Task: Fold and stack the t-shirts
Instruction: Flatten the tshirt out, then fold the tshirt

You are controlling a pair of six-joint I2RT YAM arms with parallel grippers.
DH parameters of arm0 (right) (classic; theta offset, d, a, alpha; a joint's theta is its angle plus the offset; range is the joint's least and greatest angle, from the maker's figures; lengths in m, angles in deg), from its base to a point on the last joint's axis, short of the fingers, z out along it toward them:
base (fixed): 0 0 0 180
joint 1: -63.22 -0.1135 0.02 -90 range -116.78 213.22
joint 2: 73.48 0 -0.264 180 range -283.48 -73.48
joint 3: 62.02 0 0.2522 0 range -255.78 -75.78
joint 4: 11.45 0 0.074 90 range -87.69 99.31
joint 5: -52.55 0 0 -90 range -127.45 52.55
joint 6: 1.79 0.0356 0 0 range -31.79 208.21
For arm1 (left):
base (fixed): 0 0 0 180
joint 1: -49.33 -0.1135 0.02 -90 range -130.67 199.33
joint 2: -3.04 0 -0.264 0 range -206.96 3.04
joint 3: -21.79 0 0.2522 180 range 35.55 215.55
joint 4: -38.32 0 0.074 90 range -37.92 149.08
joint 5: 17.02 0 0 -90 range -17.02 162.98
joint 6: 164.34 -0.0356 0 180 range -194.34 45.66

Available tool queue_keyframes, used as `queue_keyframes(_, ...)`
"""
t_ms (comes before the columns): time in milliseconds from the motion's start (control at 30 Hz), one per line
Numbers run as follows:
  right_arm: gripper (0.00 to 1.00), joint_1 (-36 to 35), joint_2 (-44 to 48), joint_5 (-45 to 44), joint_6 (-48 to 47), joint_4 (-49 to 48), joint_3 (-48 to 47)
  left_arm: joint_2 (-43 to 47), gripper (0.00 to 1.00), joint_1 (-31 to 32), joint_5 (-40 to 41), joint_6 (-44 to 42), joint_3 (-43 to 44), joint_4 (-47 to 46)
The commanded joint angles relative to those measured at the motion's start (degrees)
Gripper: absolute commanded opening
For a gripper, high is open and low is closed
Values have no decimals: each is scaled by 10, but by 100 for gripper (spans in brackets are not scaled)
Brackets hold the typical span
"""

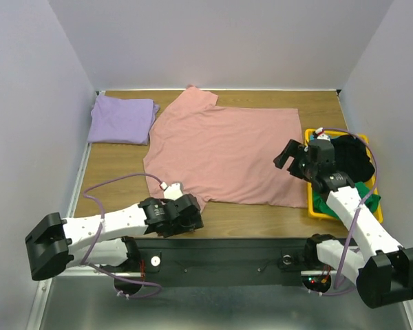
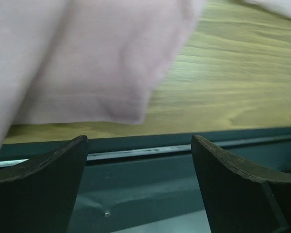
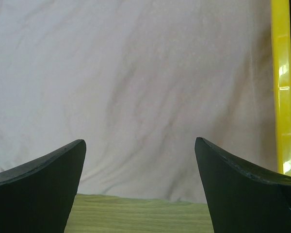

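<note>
My left gripper needs to fold the t-shirt's near side across its body next, so it should grab the pink t-shirt's near sleeve by its hem-facing edge (image 2: pixel 141 102).
A dusty pink t-shirt (image 1: pixel 224 151) lies spread flat on the wooden table, neck toward the left. A folded lavender t-shirt (image 1: pixel 122 119) lies at the far left. My left gripper (image 1: pixel 186 214) is open and empty at the table's near edge, just below the pink shirt's near sleeve (image 2: pixel 102 73). My right gripper (image 1: pixel 287 155) is open and empty above the pink shirt's right hem (image 3: pixel 136 97), next to the yellow bin. Black and green t-shirts (image 1: pixel 350 161) lie heaped in that bin.
A yellow bin (image 1: pixel 310 206) stands at the right edge; its rim shows in the right wrist view (image 3: pixel 282 87). White walls close in the table on three sides. A dark metal rail (image 2: pixel 184 145) runs along the near edge.
</note>
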Motion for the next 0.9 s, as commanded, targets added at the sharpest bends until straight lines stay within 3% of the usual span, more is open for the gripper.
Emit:
queue_keyframes(0, 100, -4, 18, 7, 17, 2, 17, -31, 98, 3, 39, 52, -15, 29)
queue_keyframes(167, 100, -8, 19, 29, 30, 16, 47, -88, 92, 1, 68, 51, 6, -11)
queue_keyframes(367, 100, -70, 38, -2, 50, 49, 65, -169, 75, -35, 82, 35, 21, -11)
queue_keyframes(500, 100, -113, 37, -41, 77, 75, 76, -177, 57, -42, 65, 12, 18, -33)
queue_keyframes(567, 100, -122, 42, -50, 98, 87, 84, -176, 39, -42, 48, -1, 18, -40)
queue_keyframes(633, 100, -124, 52, -61, 110, 99, 93, -171, 14, -41, 38, -9, 14, -38)
queue_keyframes(733, 100, -124, 80, -71, 132, 132, 98, -156, 4, -40, 14, -11, -4, -41)
queue_keyframes(867, 100, -124, 108, -71, 165, 176, 112, -141, 1, -38, -6, -16, -16, -33)
